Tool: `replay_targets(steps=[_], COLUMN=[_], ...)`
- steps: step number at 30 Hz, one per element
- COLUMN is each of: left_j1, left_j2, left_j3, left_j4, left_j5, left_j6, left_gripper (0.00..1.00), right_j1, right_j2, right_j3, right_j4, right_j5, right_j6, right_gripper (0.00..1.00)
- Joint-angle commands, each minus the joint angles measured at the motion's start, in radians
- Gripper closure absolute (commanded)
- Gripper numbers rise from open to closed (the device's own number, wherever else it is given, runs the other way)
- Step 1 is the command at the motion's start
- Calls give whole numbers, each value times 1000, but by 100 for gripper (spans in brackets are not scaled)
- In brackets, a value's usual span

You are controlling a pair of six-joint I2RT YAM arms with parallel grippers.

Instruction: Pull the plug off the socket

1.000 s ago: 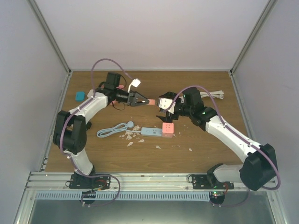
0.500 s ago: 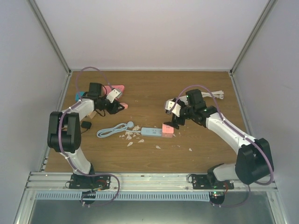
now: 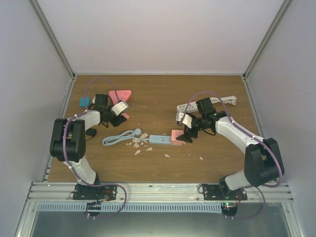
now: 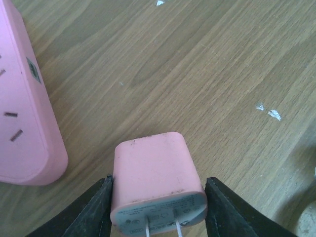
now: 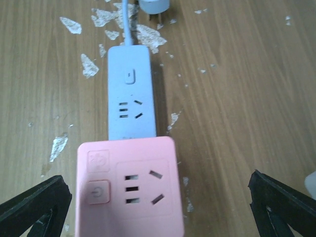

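My right gripper will grab the pink socket cube (image 5: 130, 192) by its opposite sides next. The blue power strip (image 5: 131, 94) will then be free to hold while the socket cube is pulled off.
My left gripper (image 4: 158, 180) is shut on a pink plug (image 4: 154, 173), its two metal prongs facing the camera, low over the wood. In the top view that gripper (image 3: 122, 113) is at the back left, beside a pink power strip (image 3: 121, 95), which also shows in the left wrist view (image 4: 24, 123). My right gripper (image 5: 158, 180) is open wide, its fingers (image 5: 34, 202) apart on either side of a pink socket cube (image 5: 128, 190). The cube sits at the end of a light blue power strip (image 5: 131, 94). Its socket face is empty. In the top view the right gripper (image 3: 183, 133) is just above the cube (image 3: 177, 136).
White flakes (image 3: 138, 144) lie scattered round the blue strip's cable (image 3: 118, 138). A white power strip (image 3: 224, 102) lies at the back right. A teal object (image 3: 84, 101) and a small black object (image 3: 91, 132) lie at the left. A light blue plug (image 5: 154, 6) lies beyond the blue strip.
My left arm has swung back from the table's middle to the far left with the pink plug. My right gripper has dropped toward the pink socket cube.
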Motion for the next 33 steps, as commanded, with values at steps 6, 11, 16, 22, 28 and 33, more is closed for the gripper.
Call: replay_targets(steps=[6,11,16,22,28,33], left_j1=[39,11,-142,-348,-456,-497], left_j2=[-58,-140,-153,-78,63,125], left_j3=[1,50,81,102,162,183], left_j4=[-95,-210,-268,-220,-230,-211], left_j5=[80,197,225,230,227,234], left_j6=[125,166,175,137,163,165], left_gripper=[23,1,1,1,8,22], right_j1=[-4,-4,-3,6,23,29], right_j2=[3,23,68,116,156,167], right_j3=[-18,-20,-12,0,-7,-6], right_j4=[-61,-44,-24,-28,-16,-6], right_j5=[-44,-7,1,-42,-48,-47], right_j6=[-41,-31,-26,-38,-37,-31], right_gripper=[0,0,0,2,6,10])
